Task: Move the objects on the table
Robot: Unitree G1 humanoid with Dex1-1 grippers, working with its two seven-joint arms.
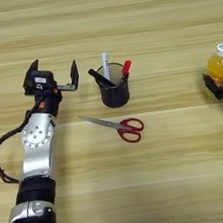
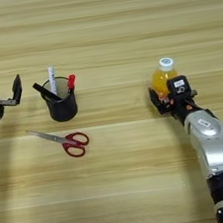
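My right gripper should open now, because the orange drink bottle (image 1: 218, 64) is standing upright with its lower end on the tabletop.
A small clear bottle of orange drink (image 2: 162, 77) with a white cap stands upright at the right of the table (image 1: 144, 179). My right gripper (image 2: 167, 98) is shut around its lower half, one black finger (image 2: 155, 101) pressed to its left side; the bottle's base is hidden. A slim black marker (image 1: 100, 78) leans to the left inside the black pen cup (image 1: 114, 92), beside a white pen and a red-capped pen. My left gripper (image 1: 53, 71) stands open just left of the cup, nothing between its fingers.
Red-handled scissors (image 1: 124, 126) lie closed in front of the cup, blades pointing left. My left arm (image 1: 35, 145) runs up from the bottom-left corner, my right arm (image 2: 215, 148) from the bottom right.
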